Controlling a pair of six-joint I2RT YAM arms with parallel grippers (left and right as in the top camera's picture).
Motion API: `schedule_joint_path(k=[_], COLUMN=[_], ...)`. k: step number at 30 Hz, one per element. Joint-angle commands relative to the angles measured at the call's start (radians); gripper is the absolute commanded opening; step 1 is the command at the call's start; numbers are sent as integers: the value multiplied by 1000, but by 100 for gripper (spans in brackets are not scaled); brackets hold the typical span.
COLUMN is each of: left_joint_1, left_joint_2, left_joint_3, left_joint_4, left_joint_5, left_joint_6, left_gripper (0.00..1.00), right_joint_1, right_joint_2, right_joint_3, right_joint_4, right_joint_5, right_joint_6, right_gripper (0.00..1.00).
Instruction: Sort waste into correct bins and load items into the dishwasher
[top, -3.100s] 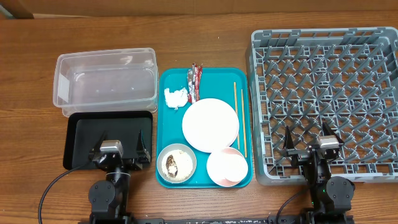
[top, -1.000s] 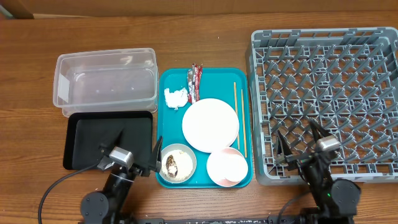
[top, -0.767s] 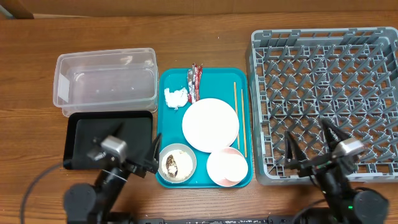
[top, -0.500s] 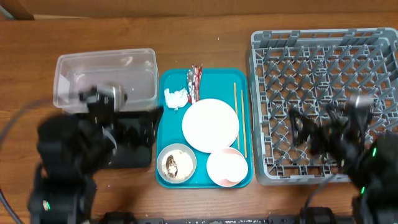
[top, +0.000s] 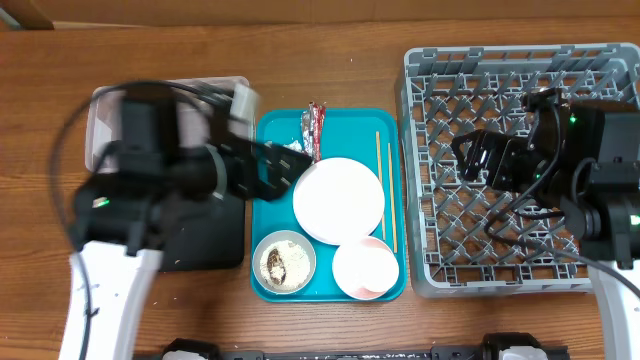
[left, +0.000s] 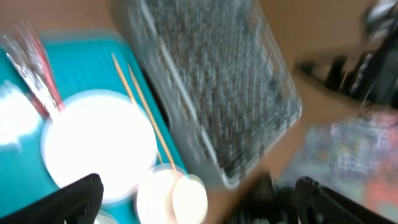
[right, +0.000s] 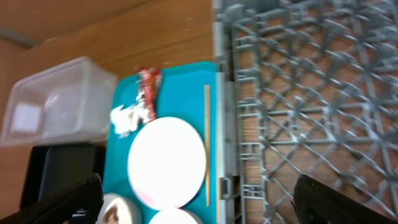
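Note:
Next, my left gripper grabs the white cup by its rim (top: 379, 269) (left: 190, 197), which leaves the cup's base free to hand over for dishwasher loading.
On the teal tray (top: 390, 125) lie the crumpled tissue (right: 124, 118), the red-and-silver wrapper (top: 315, 128), the pale plate (top: 338, 200), the chopsticks (top: 384, 185), the grey-rimmed bowl (top: 283, 262) holding food scraps, and the pink bowl (top: 365, 268). My left gripper (top: 283, 168) is open and empty, high over the tray's left edge near the tissue. My left arm hides most of the clear tub (top: 238, 92) and part of the black tray (top: 215, 240). My right gripper (top: 468, 160) is open and empty above the left part of the grey dish rack (top: 520, 70). Both wrist views are blurred.
The wooden table runs round the tray, bins and rack. The rack's upright pegs (right: 311, 81) stand under my right arm. In the left wrist view a white cup (left: 189, 196) seems to sit in the pink bowl (left: 158, 196), but blur makes it unclear.
Both arms rose from the front table edge and swung inward. The left one now hangs over the bins and tray edge, the right over the rack. Nothing on the tray moved.

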Motion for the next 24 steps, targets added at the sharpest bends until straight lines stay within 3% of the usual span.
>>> schedule_joint_path(k=[1, 6, 15, 22, 24], left_joint_1=[-227, -499, -747, -770, -769], left_joint_2=[64, 182, 438, 582, 601], left_joint_3=[16, 11, -3, -3, -4], left_joint_4=[-111, -197, -180, -174, -161], left_joint_5=[-332, -625, -746, -746, -745], left_joint_6=[-18, -108, -175, -175, -174], left_gripper=[100, 100, 82, 61, 43], right_joint_1=[-36, -73, -73, -73, -73], right_joint_2=[-5, -6, -6, -6, -6], right_joint_3=[32, 32, 32, 32, 32], right_joint_4=[4, -1, -101, -130, -130], right_joint_5=[132, 124, 122, 122, 122], right_joint_6=[135, 162, 161, 158, 158], right_gripper=[100, 100, 100, 100, 100])
